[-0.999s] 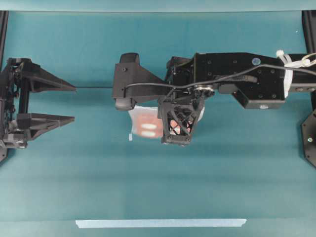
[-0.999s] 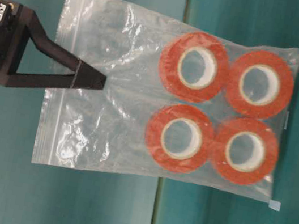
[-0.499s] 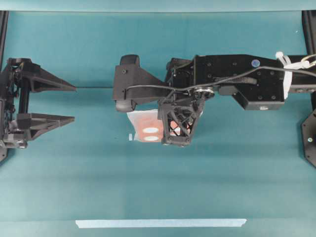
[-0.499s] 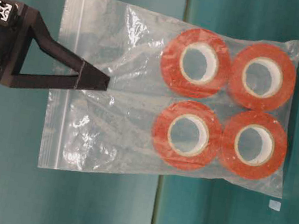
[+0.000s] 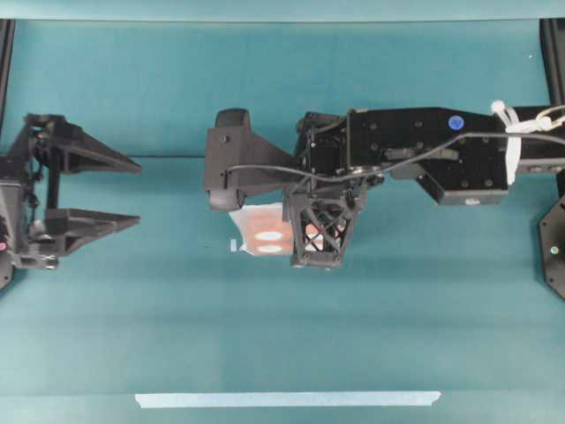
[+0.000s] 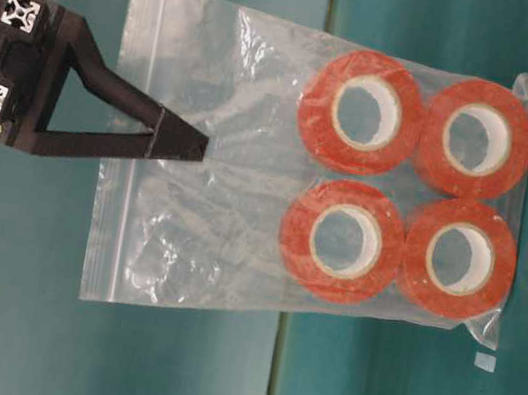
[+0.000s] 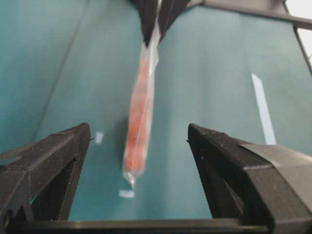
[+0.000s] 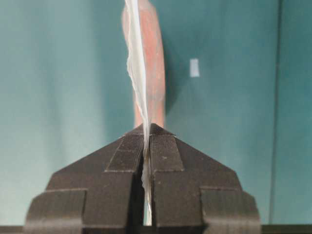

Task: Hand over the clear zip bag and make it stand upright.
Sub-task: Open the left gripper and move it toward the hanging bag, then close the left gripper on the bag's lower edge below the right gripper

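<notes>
Closed black fingers already cover the middle of the top end, so I will next grab the clear zip bag point(image 7: 139, 112) by its free side edge point(image 7: 132, 169) with my left gripper.
The clear zip bag point(image 6: 231, 212) hangs from my right gripper point(image 6: 197, 146), which is shut on the plastic a little in from the zip strip point(image 6: 123, 133). Several orange-red tape rolls point(image 6: 361, 112) with white cores sit bunched at the bag's far end. The right wrist view shows the bag point(image 8: 146, 58) edge-on, pinched between the closed pads of the right gripper point(image 8: 147, 127). From overhead, only part of the bag point(image 5: 263, 228) shows under the right arm. My left gripper point(image 5: 137, 193) stands open at the left, apart from the bag point(image 7: 139, 112), which hangs ahead of the left gripper point(image 7: 139, 126).
A small white tape mark point(image 5: 234, 245) lies on the teal table just beside the bag, and the same small mark point(image 6: 485, 362) shows in the table-level view. A long pale tape strip point(image 5: 287, 399) runs along the table's front. The right arm point(image 5: 424, 150) spans the middle right.
The right gripper has carried the bag a little further, rolls end leading, in the table-level view. The left gripper has moved down slightly. Both grips are unchanged.
</notes>
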You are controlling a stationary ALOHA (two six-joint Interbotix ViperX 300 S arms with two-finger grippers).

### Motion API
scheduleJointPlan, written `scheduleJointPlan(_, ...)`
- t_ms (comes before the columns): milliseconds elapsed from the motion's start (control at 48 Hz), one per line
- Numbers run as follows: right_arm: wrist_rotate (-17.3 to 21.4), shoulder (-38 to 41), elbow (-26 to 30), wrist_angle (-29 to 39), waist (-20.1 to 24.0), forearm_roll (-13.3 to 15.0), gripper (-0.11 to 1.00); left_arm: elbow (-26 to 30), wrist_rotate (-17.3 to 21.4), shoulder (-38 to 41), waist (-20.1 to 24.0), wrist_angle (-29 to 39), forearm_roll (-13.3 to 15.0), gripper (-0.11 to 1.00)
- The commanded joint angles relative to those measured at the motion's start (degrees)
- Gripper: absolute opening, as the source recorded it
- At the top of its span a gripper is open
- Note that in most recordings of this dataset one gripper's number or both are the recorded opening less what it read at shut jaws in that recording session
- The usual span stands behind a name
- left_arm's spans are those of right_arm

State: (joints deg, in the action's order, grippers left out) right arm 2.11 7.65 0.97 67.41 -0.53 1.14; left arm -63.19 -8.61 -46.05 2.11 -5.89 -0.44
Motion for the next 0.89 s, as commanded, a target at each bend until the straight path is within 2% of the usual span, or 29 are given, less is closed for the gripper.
scheduleJointPlan(0,0.1,-0.8,0.3,-0.4,0.4,0.2,0.00,0.4,-1.1,1.8,0.1,-0.9,-0.1,0.89)
scheduleJointPlan(146,0.1,-0.9,0.4,-0.4,0.4,0.2,0.00,-0.7,-4.0,5.3,-0.1,-3.3,-0.1,0.89)
scheduleJointPlan(375,0.3,-0.8,0.2,-0.8,0.6,0.2,0.00,-2.2,-7.3,13.5,-0.4,-14.5,0.0,0.89)
scheduleJointPlan(874,0.6,-0.8,-0.4,-1.1,1.0,0.3,0.00,1.9,-7.4,35.3,-0.4,-24.0,0.0,0.97)
